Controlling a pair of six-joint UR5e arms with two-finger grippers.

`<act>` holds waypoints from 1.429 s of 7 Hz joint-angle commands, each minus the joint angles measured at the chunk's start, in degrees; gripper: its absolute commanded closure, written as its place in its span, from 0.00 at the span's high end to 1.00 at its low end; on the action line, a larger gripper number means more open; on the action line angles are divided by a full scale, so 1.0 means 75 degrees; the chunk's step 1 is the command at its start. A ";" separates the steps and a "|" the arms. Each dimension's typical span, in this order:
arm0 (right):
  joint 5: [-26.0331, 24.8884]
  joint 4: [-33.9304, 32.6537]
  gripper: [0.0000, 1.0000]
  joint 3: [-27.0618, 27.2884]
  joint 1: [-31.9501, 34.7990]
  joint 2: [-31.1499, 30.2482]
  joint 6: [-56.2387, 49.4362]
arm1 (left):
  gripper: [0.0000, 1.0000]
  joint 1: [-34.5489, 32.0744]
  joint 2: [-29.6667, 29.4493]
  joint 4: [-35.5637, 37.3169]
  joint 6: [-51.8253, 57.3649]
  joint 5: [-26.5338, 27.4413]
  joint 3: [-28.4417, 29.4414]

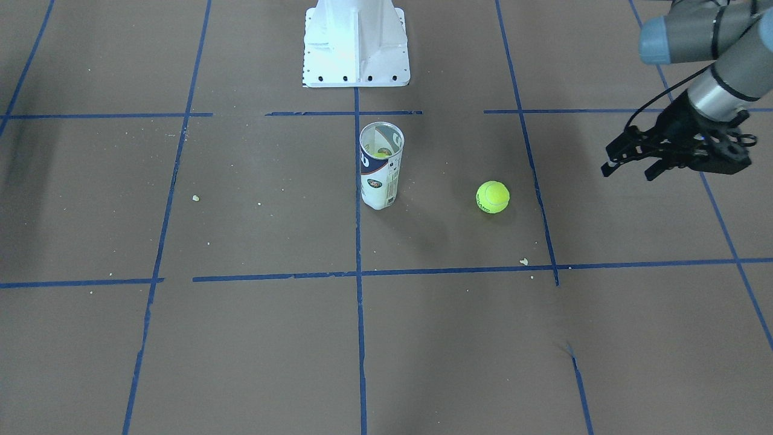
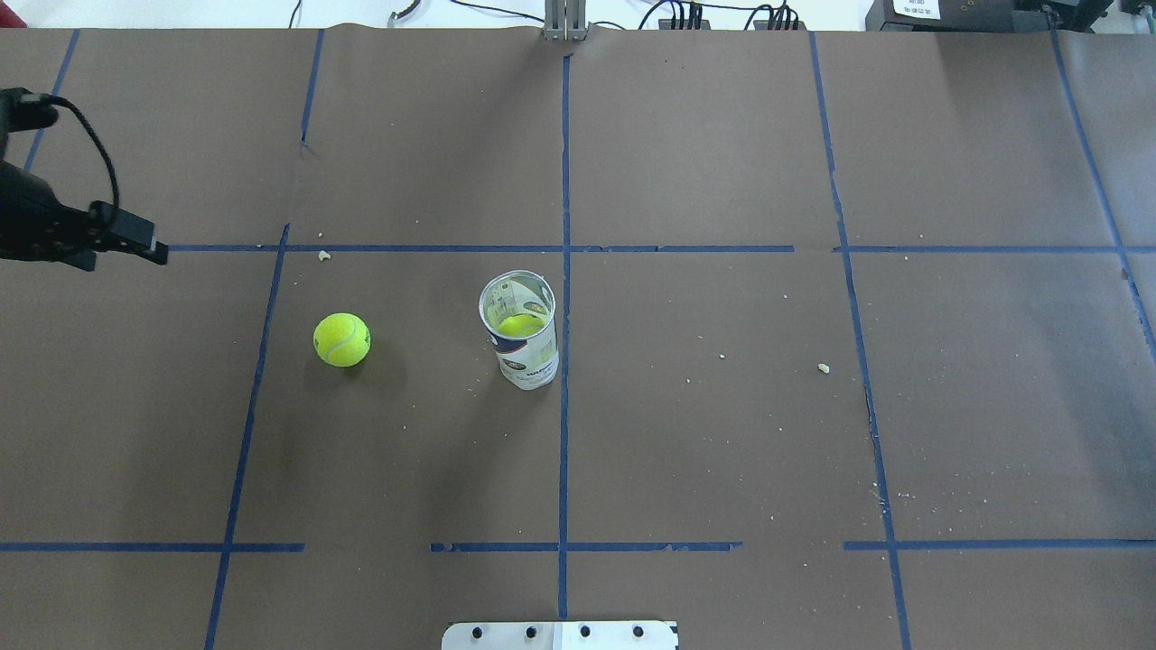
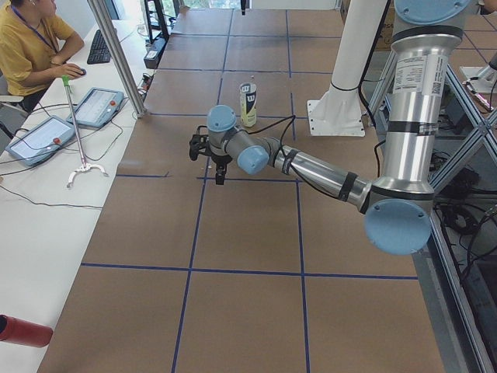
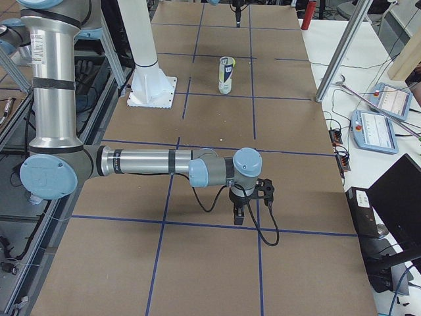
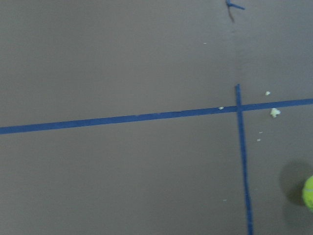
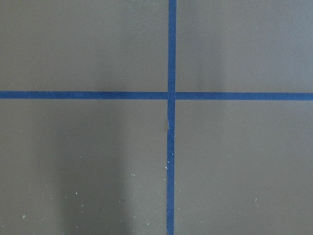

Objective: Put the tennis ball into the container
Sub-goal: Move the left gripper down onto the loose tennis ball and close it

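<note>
The left gripper grabs the tennis ball by its top (image 1: pixel 493 186) next, to drop it through the container's open top (image 1: pixel 381 138).
The tennis ball (image 1: pixel 493 197) lies on the brown table, bright yellow-green with dark lettering, a short way from the container (image 1: pixel 380 166). The container is an upright clear tube with a white and blue label and an open top. In the overhead view the tennis ball (image 2: pixel 341 339) is left of the container (image 2: pixel 521 334). My left gripper (image 1: pixel 628 172) hovers open and empty, well off to the ball's outer side. Only the ball's edge (image 5: pixel 308 193) enters the left wrist view. My right gripper (image 4: pixel 245 209) hangs open over bare table far from both.
A dull yellow ball (image 2: pixel 519 325) sits inside the tube. The white pedestal (image 1: pixel 356 48) stands behind the tube. Blue tape lines and small crumbs (image 1: pixel 523 261) mark the table. An operator (image 3: pixel 31 39) sits at a side desk with tablets.
</note>
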 commanded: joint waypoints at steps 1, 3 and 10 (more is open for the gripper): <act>0.0000 0.0000 1.00 0.0000 0.0000 0.0001 0.0000 | 1.00 0.1501 -0.0489 0.0068 -0.1688 0.1328 -0.0033; 0.0000 0.0000 1.00 0.0000 0.0000 0.0001 0.0000 | 1.00 0.1940 -0.1972 0.1398 -0.1918 0.1918 0.0760; 0.0000 0.0000 1.00 0.0000 0.0000 0.0001 0.0000 | 1.00 0.2621 -0.2227 0.1382 -0.2165 0.2166 0.1281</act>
